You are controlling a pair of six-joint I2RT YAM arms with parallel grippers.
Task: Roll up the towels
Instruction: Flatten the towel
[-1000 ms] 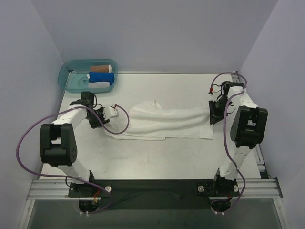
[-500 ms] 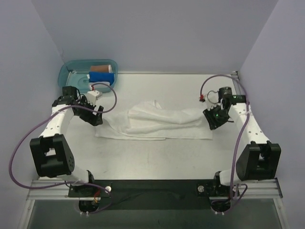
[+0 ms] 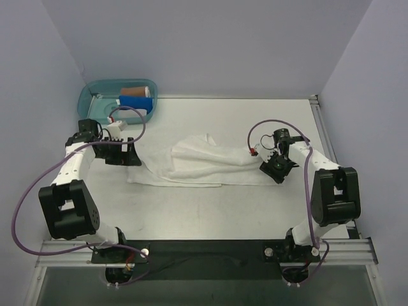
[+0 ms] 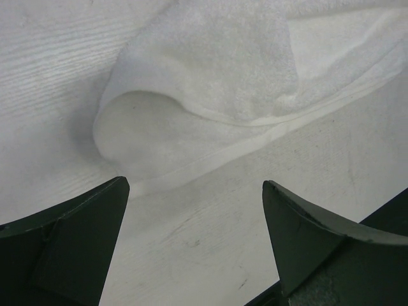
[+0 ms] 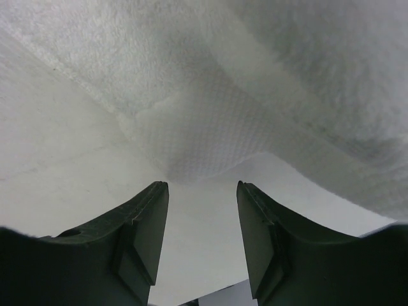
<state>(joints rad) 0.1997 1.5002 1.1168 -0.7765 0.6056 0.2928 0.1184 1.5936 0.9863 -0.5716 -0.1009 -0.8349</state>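
The white towel (image 3: 204, 164) needs to be spread flat for rolling, so my left gripper needs to grab it next by its curled corner, opposite my right gripper.
A white towel (image 3: 204, 164) lies partly folded lengthwise across the middle of the table. Its near long edge lies flat, and bunched folds run along the far side. My left gripper (image 3: 129, 155) sits at the towel's left end, open wide. In the left wrist view the left gripper (image 4: 196, 185) holds nothing, and a curled towel corner (image 4: 191, 95) lies just ahead of it. My right gripper (image 3: 271, 169) is at the towel's right end. In the right wrist view the right gripper (image 5: 202, 186) is open over bare table, with the towel's hem (image 5: 204, 143) just beyond the fingertips.
A teal bin (image 3: 86, 102) stands at the back left corner, holding a rolled blue towel (image 3: 134, 102) and a brown one (image 3: 135, 91). Grey walls enclose the table on three sides. Purple cables loop off both arms.
Both grippers have let go of the towel's ends and opened. The left one has drawn back to the left. The right one has moved inward and down, and the towel's right end now lies bunched.
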